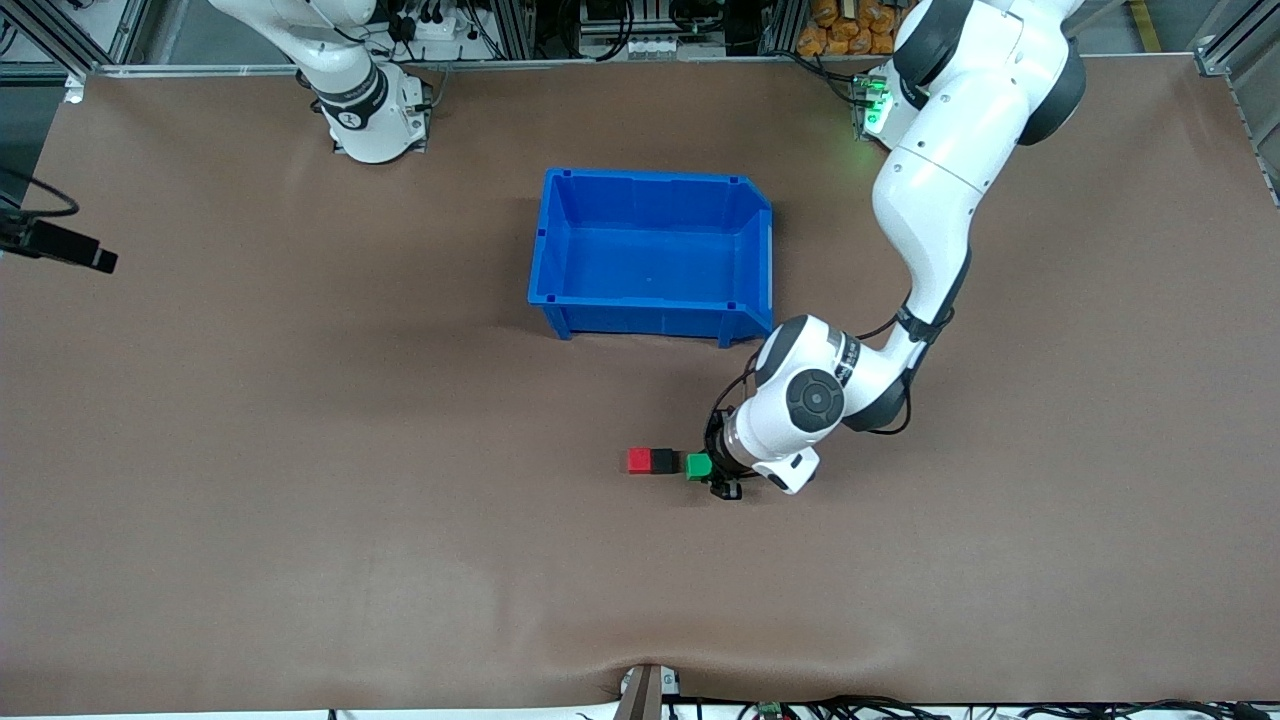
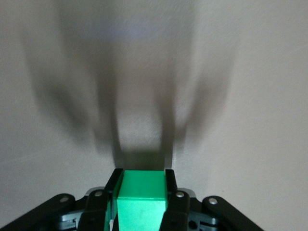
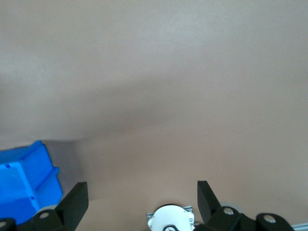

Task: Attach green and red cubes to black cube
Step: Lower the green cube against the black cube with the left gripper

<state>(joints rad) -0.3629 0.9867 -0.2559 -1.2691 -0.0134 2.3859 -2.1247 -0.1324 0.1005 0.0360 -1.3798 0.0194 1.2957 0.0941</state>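
Note:
My left gripper should move the green cube (image 1: 698,467) about 6 cm across, toward the blue bin's side of the table and flush against the black cube's side, before letting go, because the green cube is still slightly apart from the black cube.
The red cube (image 1: 639,460) and the black cube (image 1: 665,461) sit side by side on the table, touching. The green cube (image 1: 698,467) is close beside the black cube, on the side toward the left arm's end; I cannot tell whether they touch. My left gripper (image 1: 712,476) is shut on the green cube, low at the table. In the left wrist view the green cube (image 2: 142,202) fills the gap of the left gripper (image 2: 142,174), a finger against each side. My right gripper (image 3: 142,192) is open and empty, up over bare table; it waits.
An empty blue bin (image 1: 560,270) stands farther from the front camera than the cubes; its corner (image 3: 21,185) shows in the right wrist view. The right arm's base (image 1: 370,110) is at the table's back edge. Brown table surface lies all round the cubes.

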